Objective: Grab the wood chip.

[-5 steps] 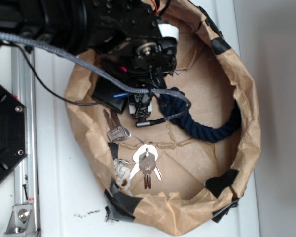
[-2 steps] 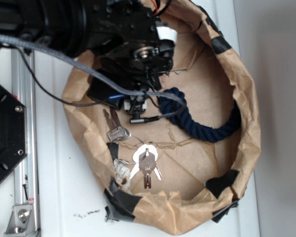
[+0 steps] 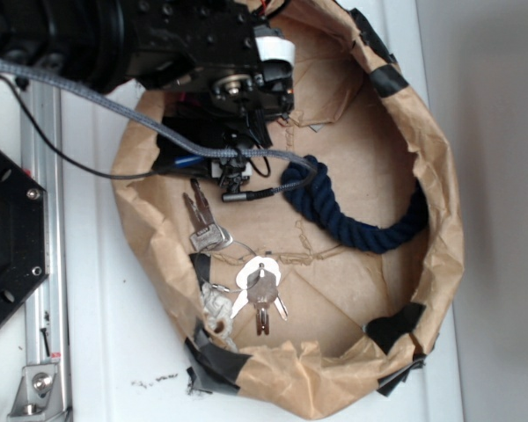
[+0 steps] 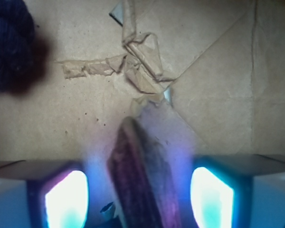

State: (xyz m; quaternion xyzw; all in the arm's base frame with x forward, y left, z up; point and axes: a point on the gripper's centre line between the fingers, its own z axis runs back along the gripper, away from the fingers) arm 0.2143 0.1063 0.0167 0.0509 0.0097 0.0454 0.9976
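The gripper grabs the long side edges of the wood chip point(image 4: 135, 156) next, to lift it.
The wood chip lies on the paper floor and shows in the wrist view. It runs between my two glowing fingers point(image 4: 66, 199), with a gap on each side. My gripper point(image 4: 140, 192) is open around it and touches neither side. In the exterior view the gripper point(image 3: 215, 88) points down at the back left of the brown paper basket point(image 3: 440, 264), and the arm hides the wood chip.
A dark blue rope point(image 3: 361, 224) curves across the basket's right half, its end at the wrist view's upper left point(image 4: 9, 45). Metal keys point(image 3: 260, 294) and more keys point(image 3: 202, 224) lie near the front left. A crumpled whitish thing lies beside the keys.
The arm and gripper have shifted up and to the left in the exterior view, away from the rope's end. They now cover the wood chip in that view.
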